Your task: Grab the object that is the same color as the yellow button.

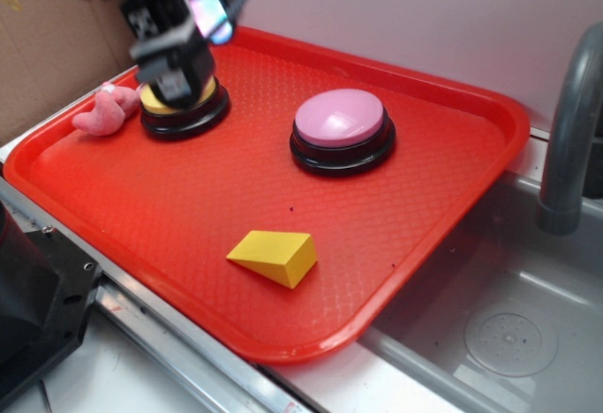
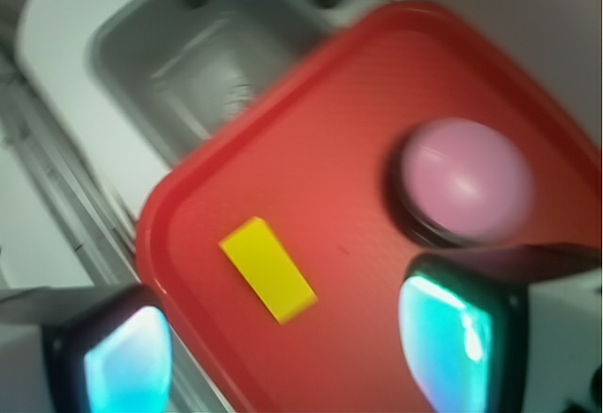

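Note:
I should grip the wedge by its flat triangular sides with my gripper next, because the wedge's top (image 1: 268, 246) slopes down to a thin edge.
The object, a small yellow wedge block (image 1: 273, 256), lies on the red tray (image 1: 170, 206) near its front edge; the wrist view shows the wedge (image 2: 268, 269) ahead of my fingers. The yellow button (image 1: 158, 106) with its black base stands at the tray's back left, partly covered by my gripper (image 1: 177, 81), which hovers high above the tray, far from the wedge. In the wrist view my gripper (image 2: 292, 356) is open. Its two fingertips (image 2: 452, 338) stand wide apart with only tray between them.
A pink-topped button (image 1: 339, 119) stands mid-tray, also seen in the wrist view (image 2: 466, 180). A pink plush toy (image 1: 105, 113) lies left of the yellow button. A steel sink (image 1: 509, 309) and grey faucet (image 1: 570, 140) are to the right.

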`<move>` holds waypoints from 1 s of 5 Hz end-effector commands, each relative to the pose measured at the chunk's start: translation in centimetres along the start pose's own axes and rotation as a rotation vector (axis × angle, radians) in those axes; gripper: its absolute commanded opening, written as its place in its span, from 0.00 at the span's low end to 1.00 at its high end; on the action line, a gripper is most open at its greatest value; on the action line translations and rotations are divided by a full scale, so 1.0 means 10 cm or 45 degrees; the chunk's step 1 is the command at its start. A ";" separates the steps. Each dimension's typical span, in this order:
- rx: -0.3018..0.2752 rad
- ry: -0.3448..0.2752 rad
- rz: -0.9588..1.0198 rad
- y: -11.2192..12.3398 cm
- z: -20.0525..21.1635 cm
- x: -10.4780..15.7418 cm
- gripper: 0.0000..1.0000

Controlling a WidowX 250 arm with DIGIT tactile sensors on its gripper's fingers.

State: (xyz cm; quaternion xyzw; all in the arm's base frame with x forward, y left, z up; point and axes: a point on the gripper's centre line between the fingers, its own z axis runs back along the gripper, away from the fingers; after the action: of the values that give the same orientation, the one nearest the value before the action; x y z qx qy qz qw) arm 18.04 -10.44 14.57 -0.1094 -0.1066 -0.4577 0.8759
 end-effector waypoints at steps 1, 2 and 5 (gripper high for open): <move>-0.201 -0.035 -0.628 -0.20 -0.40 -0.14 1.00; -0.266 -0.060 -0.815 -0.15 -0.65 -0.25 1.00; -0.158 -0.044 -0.717 -0.12 -1.17 -0.26 1.00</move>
State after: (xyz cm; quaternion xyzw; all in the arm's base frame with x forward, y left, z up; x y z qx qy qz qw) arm 17.71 -12.36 1.99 -0.1425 -0.1049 -0.6813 0.7103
